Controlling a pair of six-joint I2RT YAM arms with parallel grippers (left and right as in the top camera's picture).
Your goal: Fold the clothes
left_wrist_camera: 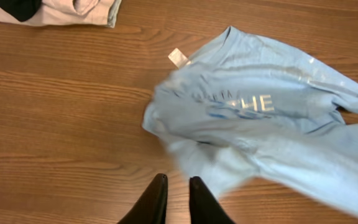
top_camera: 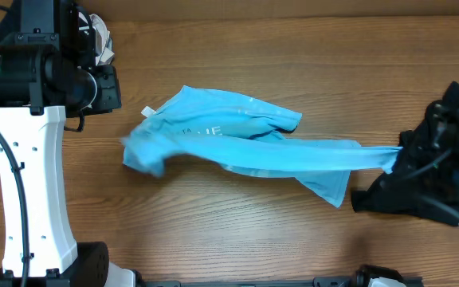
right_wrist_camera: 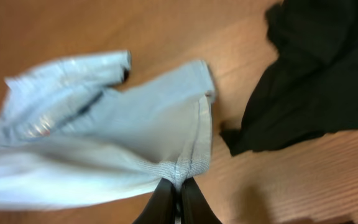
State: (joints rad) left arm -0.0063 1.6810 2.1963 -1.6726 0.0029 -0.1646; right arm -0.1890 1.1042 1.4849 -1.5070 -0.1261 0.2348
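I will next grab the near edge of the light blue T-shirt with my left gripper, away from my right gripper's hold on the hem, to spread it for folding.
A light blue T-shirt (top_camera: 237, 139) lies crumpled across the middle of the table, with one edge pulled out in a long strip to the right. My right gripper (right_wrist_camera: 179, 183) is shut on the stitched hem of the T-shirt (right_wrist_camera: 135, 137), holding it well above the wood. In the left wrist view the T-shirt (left_wrist_camera: 260, 124) shows pale lettering and a white neck tag. My left gripper (left_wrist_camera: 178, 180) hovers high up, off to the shirt's left. Its fingers stand slightly apart, bare wood shows between them, and they hold nothing.
A black garment (top_camera: 421, 187) lies heaped at the right edge, right beside the right gripper, and appears as the black garment (right_wrist_camera: 316, 74) in the right wrist view. A beige garment (left_wrist_camera: 67, 11) with dark cloth on it lies at the far left. The white left arm base (top_camera: 30, 199) stands at the left.
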